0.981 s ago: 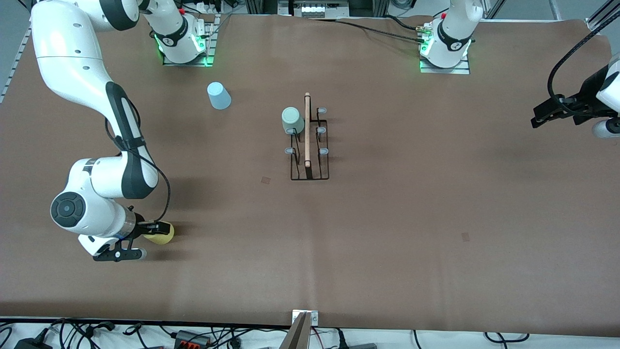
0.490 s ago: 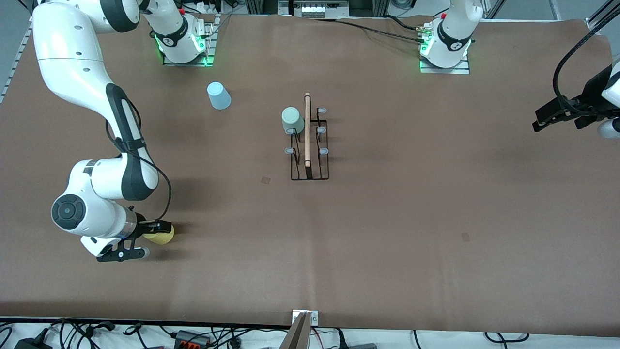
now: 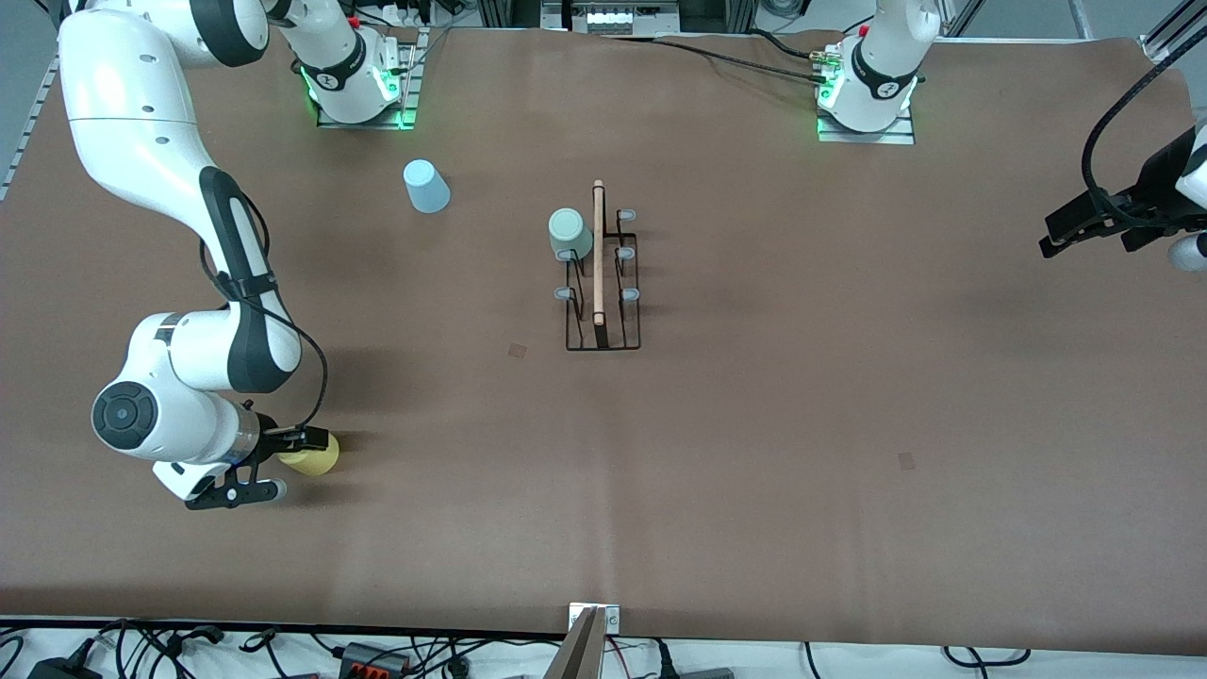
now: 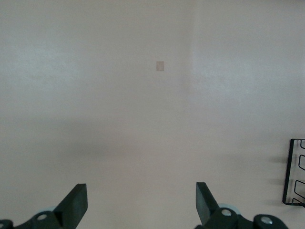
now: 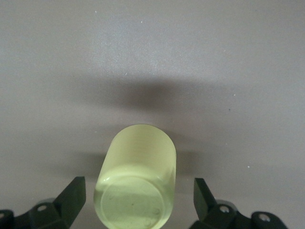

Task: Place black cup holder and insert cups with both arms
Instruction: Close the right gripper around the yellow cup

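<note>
The fingers are on either side of the yellow cup (image 3: pixel 316 458). They would hold it if they closed now. My right gripper needs to close on it.
The black cup holder (image 3: pixel 602 321) stands mid-table with its wooden rod (image 3: pixel 598 253) on top. The mint green cup (image 3: pixel 570 232) sits upturned on one of its pegs. The light blue cup (image 3: pixel 426 186) stands upside down near the right arm's base. The yellow cup (image 3: pixel 316 458) stands upside down toward the right arm's end, nearer the front camera. My right gripper (image 3: pixel 288 465) is open with its fingers on either side of the yellow cup (image 5: pixel 137 186), not touching it. My left gripper (image 3: pixel 1051 240) is open and empty, up over the left arm's end of the table; a corner of the holder (image 4: pixel 294 172) shows in its wrist view.
The brown table cover (image 3: pixel 801 396) carries two small darker patches (image 3: pixel 518 350) (image 3: pixel 906 460). A metal bracket (image 3: pixel 594 622) juts up at the table's front edge. Cables run along the front edge and between the arm bases.
My left gripper has drawn back a little toward its end of the table. My right arm has shifted slightly at the yellow cup, fingers still open beside it.
</note>
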